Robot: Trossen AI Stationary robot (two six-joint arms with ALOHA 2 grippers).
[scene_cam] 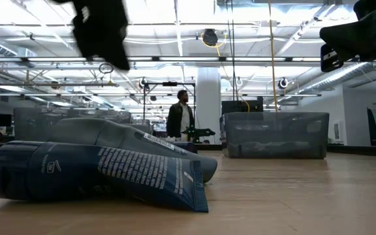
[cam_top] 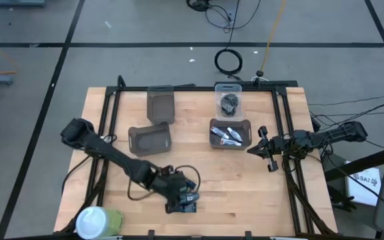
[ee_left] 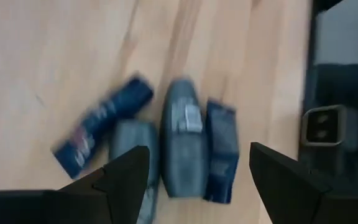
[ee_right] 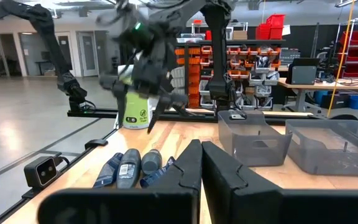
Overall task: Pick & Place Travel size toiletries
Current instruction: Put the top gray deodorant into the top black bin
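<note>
The grey bottle needs to go in the empty grey bin, so my left gripper will next pick the bottle up by its body just below the cap.
Several travel size toiletries lie side by side on the wooden table near its front edge (cam_top: 191, 200): a blue tube (ee_left: 101, 127), two grey bottles (ee_left: 182, 143) and a blue packet (ee_left: 221, 152). In the low view the blue tube (scene_cam: 96, 173) lies in front of a grey bottle (scene_cam: 136, 140). My left gripper (ee_left: 197, 171) hangs open just above them, pointing down at a slant, its fingers touching nothing. My right gripper (cam_top: 252, 149) waits shut at the table's right, clear of everything.
Two grey bins (cam_top: 160, 103) (cam_top: 151, 139) stand at the back left of centre. A clear bin with dark lumps (cam_top: 230, 100) and a grey bin with white tubes (cam_top: 230, 133) stand at the back right. A white-and-green cylinder (cam_top: 99, 220) stands at the front left corner.
</note>
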